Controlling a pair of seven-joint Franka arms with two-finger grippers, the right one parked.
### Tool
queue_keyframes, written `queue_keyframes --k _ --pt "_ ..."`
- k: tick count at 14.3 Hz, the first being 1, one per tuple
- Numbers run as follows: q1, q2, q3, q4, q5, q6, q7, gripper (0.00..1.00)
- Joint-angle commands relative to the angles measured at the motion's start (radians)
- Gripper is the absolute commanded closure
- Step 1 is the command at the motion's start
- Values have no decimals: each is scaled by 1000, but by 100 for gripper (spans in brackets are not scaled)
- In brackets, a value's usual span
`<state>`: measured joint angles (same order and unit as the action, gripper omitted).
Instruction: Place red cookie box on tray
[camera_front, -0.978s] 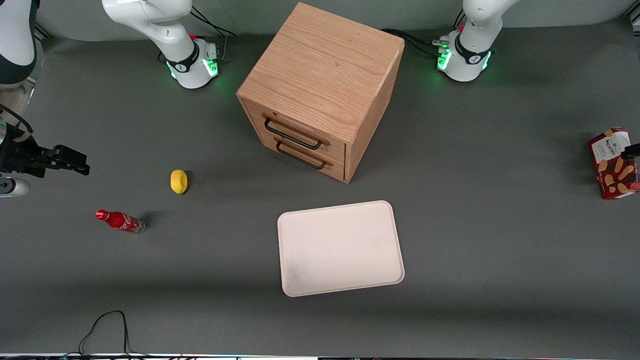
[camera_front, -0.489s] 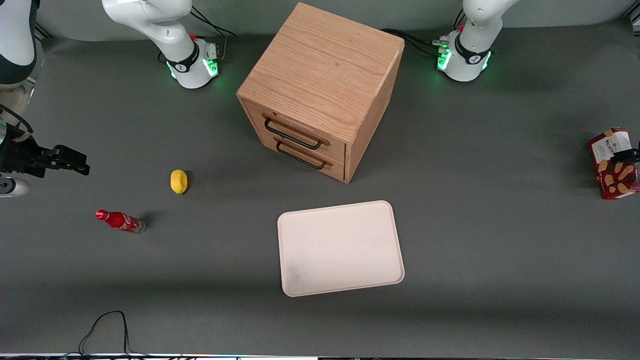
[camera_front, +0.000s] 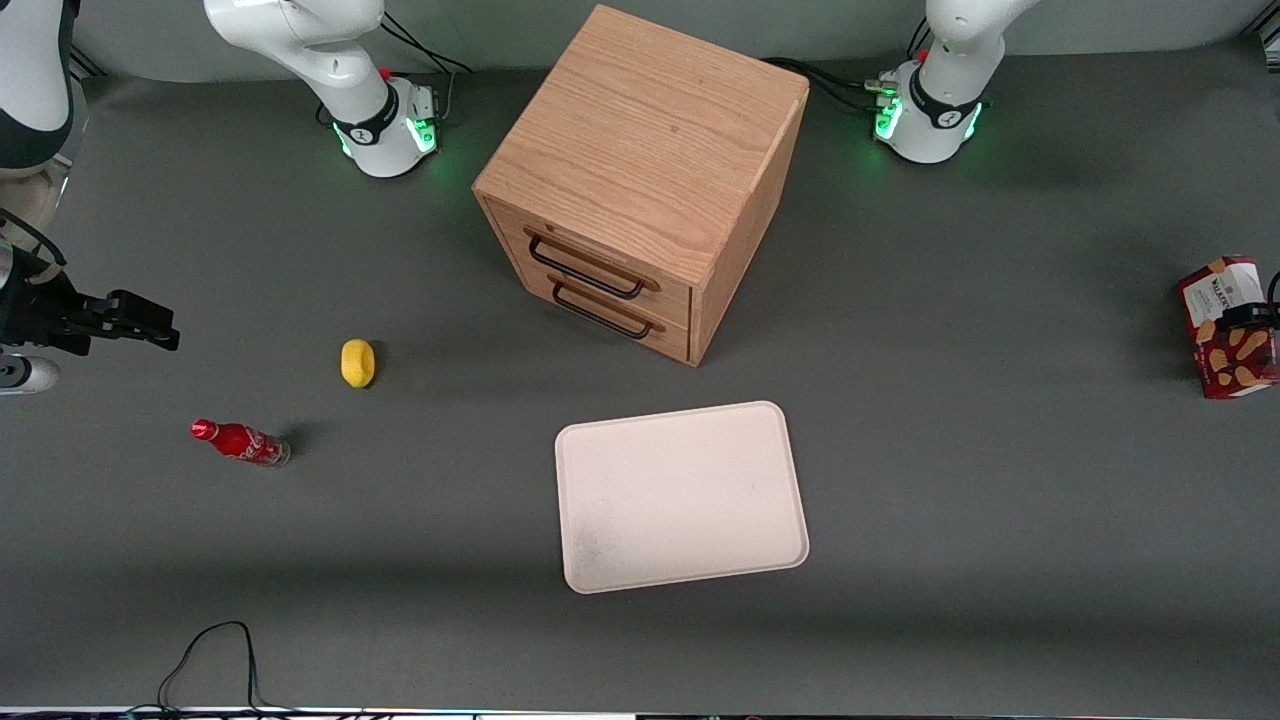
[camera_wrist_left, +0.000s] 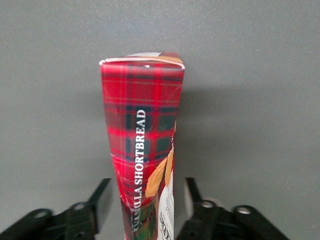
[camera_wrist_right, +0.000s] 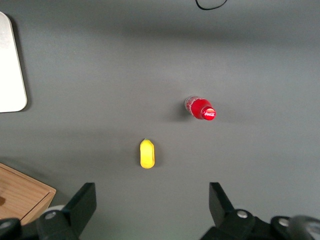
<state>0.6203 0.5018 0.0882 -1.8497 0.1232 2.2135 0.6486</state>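
The red cookie box needs to go on the tray, so my gripper needs to grab it by its narrow end (camera_wrist_left: 149, 215) next.
The red cookie box (camera_front: 1228, 355) stands on edge on the grey mat at the working arm's end of the table. It is dark red tartan with biscuit pictures and a white label. My gripper (camera_front: 1250, 318) is down over its top. In the left wrist view the box (camera_wrist_left: 142, 125) rises between the fingers of the gripper (camera_wrist_left: 148, 182), which is open, with a gap showing on each side. The cream-white tray (camera_front: 680, 495) lies flat in front of the drawer cabinet, nearer the front camera, with nothing on it.
A wooden two-drawer cabinet (camera_front: 640, 180) stands mid-table. A yellow lemon-like object (camera_front: 357, 362) and a small red soda bottle (camera_front: 240, 442) lie toward the parked arm's end. A black cable (camera_front: 210, 650) loops at the table's front edge.
The gripper's dark finger has slid further onto the box and lower along it. The box, tray and other objects have not moved.
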Motion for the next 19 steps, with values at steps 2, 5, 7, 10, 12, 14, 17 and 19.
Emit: queue_keyframes --k 2,5,7,10,12,14,17,19 --pt "-8 -5 5 9 -8 -11 -17 100" --pt "-14 -15 5 12 -8 -20 -15 100" --pt "-14 -17 5 26 -8 -20 -15 100" --pt "-39 -35 5 84 -7 -141 -29 100" --pt "-54 -57 5 162 6 -240 -50 100" --pt "-92 -89 8 271 9 -399 -52 100" --pt "-115 -108 5 476 27 -651 -52 100" --pt "-139 -109 5 578 53 -763 -50 100"
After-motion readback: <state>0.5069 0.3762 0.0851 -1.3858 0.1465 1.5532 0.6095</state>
